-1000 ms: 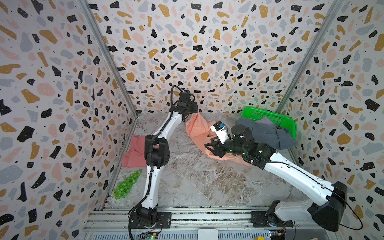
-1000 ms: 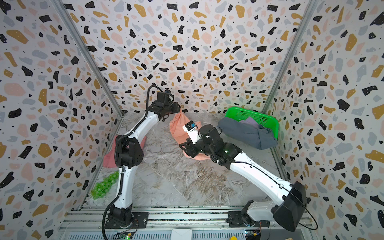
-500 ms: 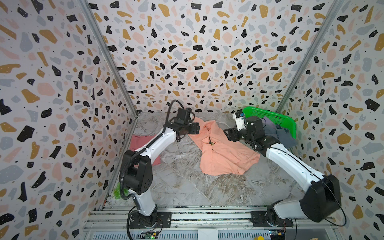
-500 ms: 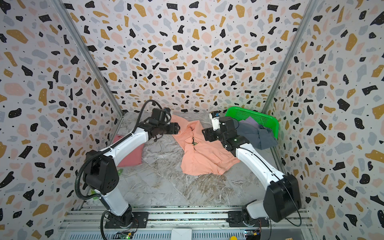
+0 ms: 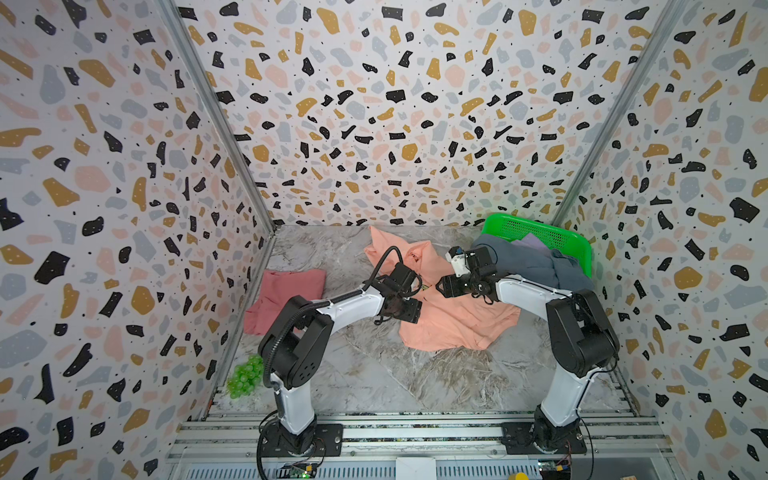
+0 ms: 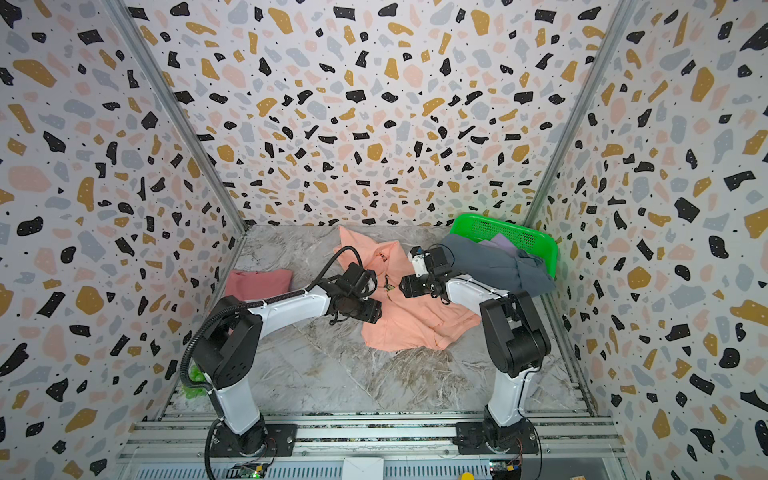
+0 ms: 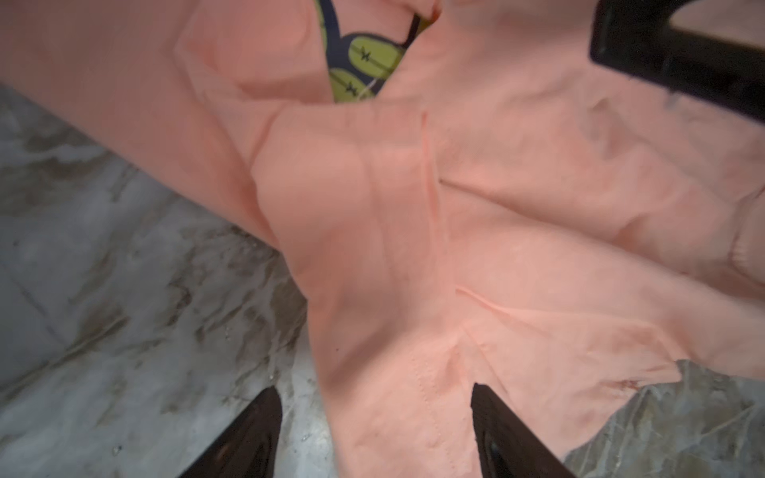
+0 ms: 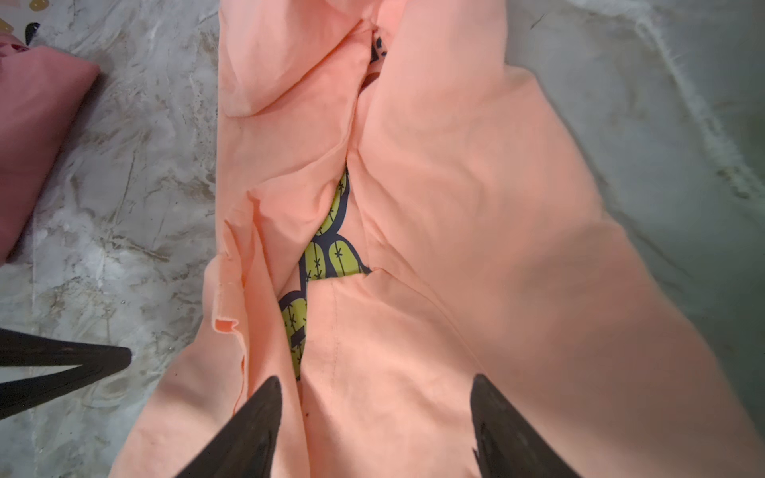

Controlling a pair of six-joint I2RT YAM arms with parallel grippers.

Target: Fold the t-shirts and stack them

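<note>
The left gripper grabs the loose edge of the crumpled peach-orange t-shirt beside the marble next, to spread the t-shirt open for folding.
A peach-orange t-shirt (image 5: pixel 453 320) (image 6: pixel 415 324) lies crumpled on the marble table, with a strip of its green cartoon print (image 8: pixel 327 248) showing in a fold. My left gripper (image 5: pixel 415 313) (image 7: pixel 374 397) hovers open over the shirt's left edge, with cloth under its jaws but not pinched. My right gripper (image 5: pixel 442 286) (image 8: pixel 374 385) hovers open over the shirt's middle, facing the left one. A folded rose-red t-shirt (image 5: pixel 286 297) (image 6: pixel 257 284) lies by the left wall. A blue-grey t-shirt (image 5: pixel 532 266) and a lavender one (image 5: pixel 532 241) hang over the basket.
The bright green basket (image 5: pixel 552 232) (image 6: pixel 511 230) stands in the back right corner. A cluster of green balls (image 5: pixel 245 374) lies at the front left beside the left arm's base. Speckled walls enclose the table on three sides.
The peach shirt, held up by both grippers a second ago, now lies spread on the table. Both grippers have let go, opened and drawn in over it.
</note>
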